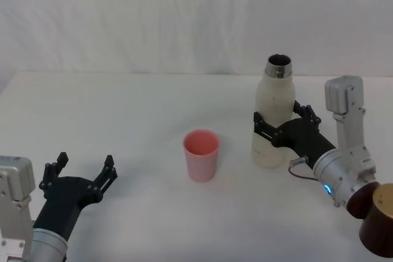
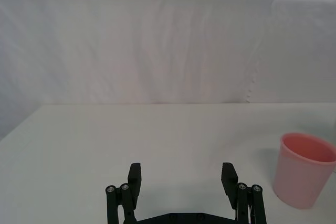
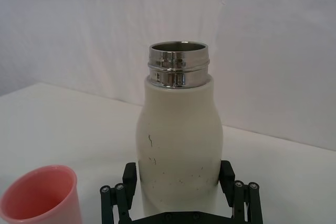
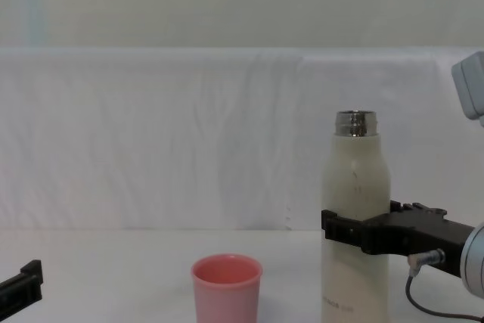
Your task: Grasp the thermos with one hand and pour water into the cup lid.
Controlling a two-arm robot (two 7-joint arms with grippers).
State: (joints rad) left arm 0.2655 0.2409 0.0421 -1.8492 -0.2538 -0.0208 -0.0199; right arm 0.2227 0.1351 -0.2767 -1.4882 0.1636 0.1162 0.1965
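Observation:
I will pour from the thermos, so its steel neck point(image 4: 356, 123) should stay free. I will next grab the thermos with my right gripper by its cream-white body point(image 4: 355, 194).
The cream-white thermos point(image 1: 273, 115) point(image 3: 178, 140) point(image 4: 355, 187) stands upright on the table at the right, its steel neck uncapped. My right gripper point(image 1: 277, 118) point(image 3: 178, 174) reaches in from the right at mid-body height. It is open, one finger on each side of the thermos and close against it. The pink cup stands upright to the left of the thermos, a short gap apart. My left gripper point(image 1: 86, 162) point(image 2: 182, 174) rests open and holding nothing near the table's front left, well left of the cup.
The white table point(image 1: 141, 102) runs back to a white cloth backdrop point(image 1: 184, 16). A dark brown round part point(image 1: 377, 219) sits at the lower right beside my right arm. Bare tabletop lies between the left gripper and the cup.

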